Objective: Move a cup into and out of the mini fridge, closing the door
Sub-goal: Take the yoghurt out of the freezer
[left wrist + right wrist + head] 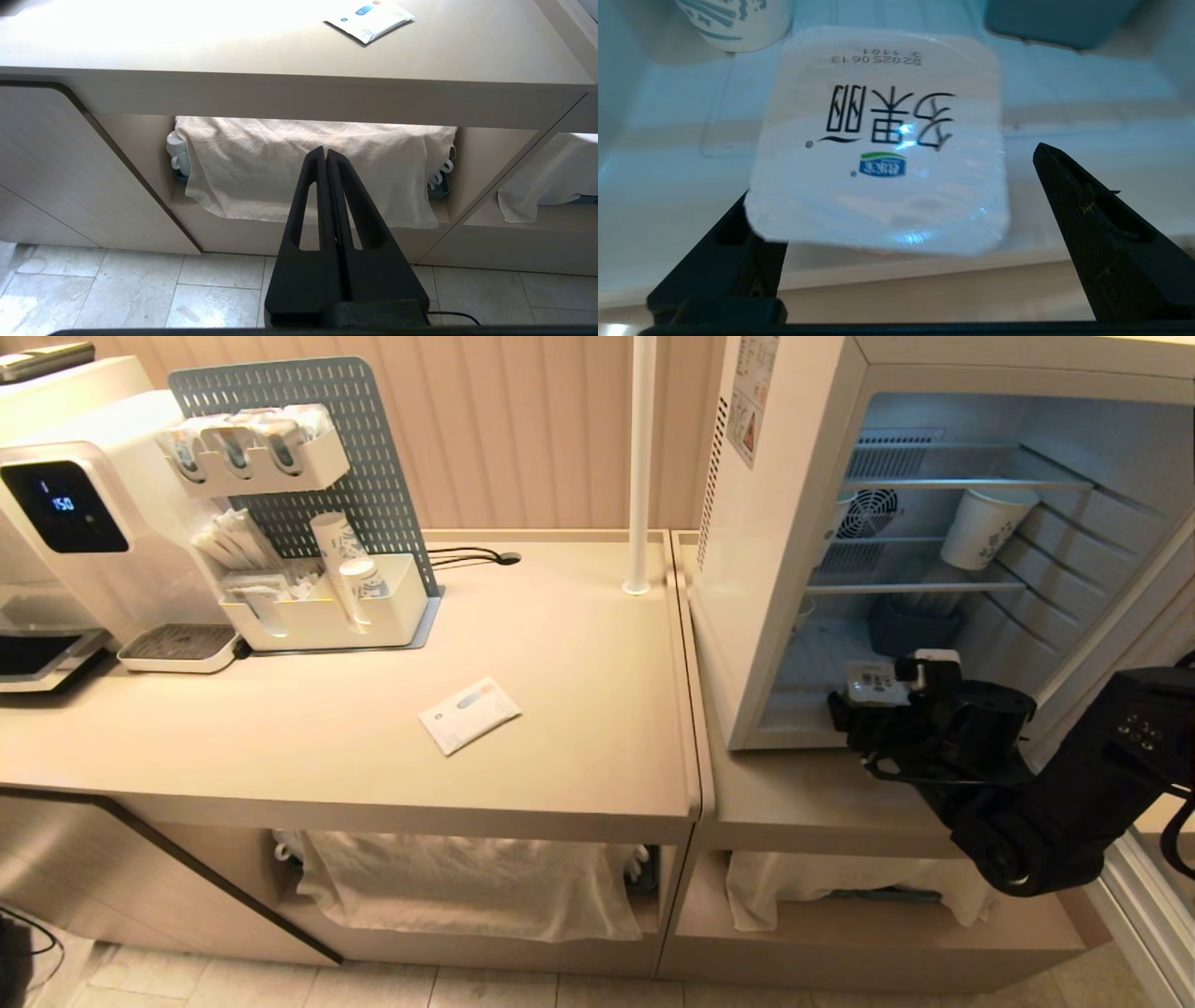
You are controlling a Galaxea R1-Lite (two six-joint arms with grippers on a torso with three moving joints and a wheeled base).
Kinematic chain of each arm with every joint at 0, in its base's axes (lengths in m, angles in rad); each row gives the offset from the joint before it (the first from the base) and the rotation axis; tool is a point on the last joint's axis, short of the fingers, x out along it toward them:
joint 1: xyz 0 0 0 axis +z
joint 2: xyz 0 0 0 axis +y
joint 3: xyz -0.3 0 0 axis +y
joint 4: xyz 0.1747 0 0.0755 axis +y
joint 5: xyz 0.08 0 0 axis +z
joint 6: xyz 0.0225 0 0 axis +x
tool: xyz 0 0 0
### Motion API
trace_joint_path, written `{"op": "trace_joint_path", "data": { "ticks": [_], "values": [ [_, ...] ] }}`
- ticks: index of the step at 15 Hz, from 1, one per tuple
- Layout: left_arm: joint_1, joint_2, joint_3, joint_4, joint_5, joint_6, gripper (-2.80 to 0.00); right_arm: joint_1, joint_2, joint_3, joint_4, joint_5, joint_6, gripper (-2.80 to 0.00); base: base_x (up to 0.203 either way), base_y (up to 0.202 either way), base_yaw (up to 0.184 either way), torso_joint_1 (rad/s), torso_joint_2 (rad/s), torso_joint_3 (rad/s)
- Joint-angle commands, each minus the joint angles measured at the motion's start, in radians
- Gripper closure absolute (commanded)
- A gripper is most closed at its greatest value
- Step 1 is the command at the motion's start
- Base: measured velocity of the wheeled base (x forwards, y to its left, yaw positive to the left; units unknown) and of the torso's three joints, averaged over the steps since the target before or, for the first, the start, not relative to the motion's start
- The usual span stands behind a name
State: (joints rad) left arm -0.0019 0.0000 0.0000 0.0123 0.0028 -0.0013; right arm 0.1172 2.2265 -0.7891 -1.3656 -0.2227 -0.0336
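My right gripper should take the cup out of the mini fridge next, so it needs to hold the cup by its body [873, 694] below the flat printed lid.
The mini fridge [747, 569] stands open on the right-hand counter; its door [1162, 625] is swung out to the right, with only an edge showing. The cup [876, 683], small and white with a flat printed lid [882, 140], sits on the fridge floor near the front lip. My right gripper [878, 709] reaches into the fridge and stands open, one finger on each side of the cup [896, 149]. One finger [1092, 224] is clear of the cup, while the other is partly hidden under the lid. My left gripper [325, 151] hangs shut and empty below the counter's front edge.
A tall paper cup [985, 527] stands on a clear shelf, another [738, 23] stands behind the cup, beside a grey-blue box [910, 621]. On the left counter are a coffee machine [75, 523], a pegboard organiser [317, 504], a sachet [470, 714] and a white pole [641, 467].
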Motion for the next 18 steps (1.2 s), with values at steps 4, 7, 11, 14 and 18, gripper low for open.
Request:
{"op": "trace_joint_path", "data": {
  "ticks": [4,7,11,14,18],
  "values": [
    [0.000,0.002,0.000,0.000,0.000,0.000,0.00,0.021,0.016,-0.050,0.027,0.002,-0.003,-2.80,0.000,0.000,0.000,0.000,0.00,0.000],
    [0.000,0.002,0.000,0.000,0.000,0.000,0.00,0.021,0.016,-0.048,0.026,0.003,-0.003,0.00,0.000,0.000,0.000,0.000,0.00,0.000],
    [0.000,0.002,0.000,0.000,0.000,0.000,0.00,0.021,-0.009,-0.024,0.020,0.001,-0.003,0.00,0.000,0.000,0.000,0.000,0.00,0.000],
    [0.000,0.002,0.000,0.000,0.000,0.000,0.00,0.022,-0.038,0.004,0.019,-0.001,-0.003,0.00,0.000,0.000,0.000,0.000,0.00,0.000],
    [0.000,0.002,0.000,0.000,0.000,0.000,0.00,0.024,-0.085,0.038,0.020,-0.004,-0.004,0.00,0.000,0.000,0.000,0.000,0.00,0.000]
  ]
}}
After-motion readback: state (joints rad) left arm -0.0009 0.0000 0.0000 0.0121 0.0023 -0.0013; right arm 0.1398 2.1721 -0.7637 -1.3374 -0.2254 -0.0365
